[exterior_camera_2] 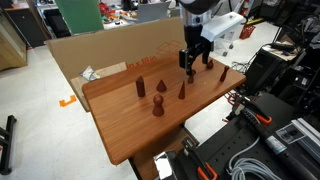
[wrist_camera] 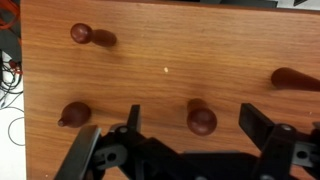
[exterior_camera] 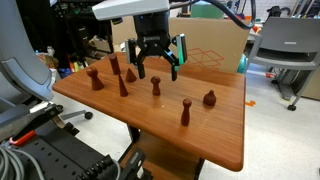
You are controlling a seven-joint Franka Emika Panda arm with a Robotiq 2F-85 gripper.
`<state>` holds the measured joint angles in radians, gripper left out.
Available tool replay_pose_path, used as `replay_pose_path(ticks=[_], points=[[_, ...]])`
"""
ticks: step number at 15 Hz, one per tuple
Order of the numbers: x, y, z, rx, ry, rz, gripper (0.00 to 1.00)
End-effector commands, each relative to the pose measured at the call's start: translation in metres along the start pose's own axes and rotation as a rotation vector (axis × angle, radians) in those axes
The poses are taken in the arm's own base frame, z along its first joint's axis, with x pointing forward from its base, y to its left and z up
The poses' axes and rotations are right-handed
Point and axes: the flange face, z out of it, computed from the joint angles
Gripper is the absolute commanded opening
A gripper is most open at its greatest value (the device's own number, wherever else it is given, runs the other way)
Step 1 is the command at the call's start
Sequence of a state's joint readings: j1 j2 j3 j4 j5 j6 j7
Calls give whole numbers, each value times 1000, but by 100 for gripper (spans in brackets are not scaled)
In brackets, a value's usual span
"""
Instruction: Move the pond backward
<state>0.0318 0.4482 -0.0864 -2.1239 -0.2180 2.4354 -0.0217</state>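
Note:
My gripper should first move lower and then close on the pawn, since my open fingers stop above the pawn's ball head in an exterior view.
The pawn, small and reddish-brown with a round ball head, stands on the wooden table. In the wrist view it lies between the two fingers of my gripper, seen from above. In both exterior views the gripper hangs open just above the pawn, without touching it. Nothing is held.
Other wooden pieces stand around: a squat bulbous one, a tall one and a group on one side. In the wrist view there are pieces at the sides. A cardboard box borders the table.

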Motion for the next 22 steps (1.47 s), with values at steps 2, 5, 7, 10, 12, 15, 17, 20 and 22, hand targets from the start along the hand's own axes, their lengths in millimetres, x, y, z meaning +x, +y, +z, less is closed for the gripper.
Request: replay_pose_path(ticks=[2,5,7,10,12,15,17,20,22], points=[[20,-13,11,-19,-21,-25,100],[29,-17,28,-35,-46,-29,100],[34,-20,39,-37,-71,-26,100],[37,-21,47,-29,-95,-18,68],[39,-20,44,-18,-108,-19,51],[38,-15,32,8,-122,-11,27],[38,-9,25,31,-142,0,13],[36,10,9,84,-168,33,7],[38,29,-8,127,-162,71,7]])
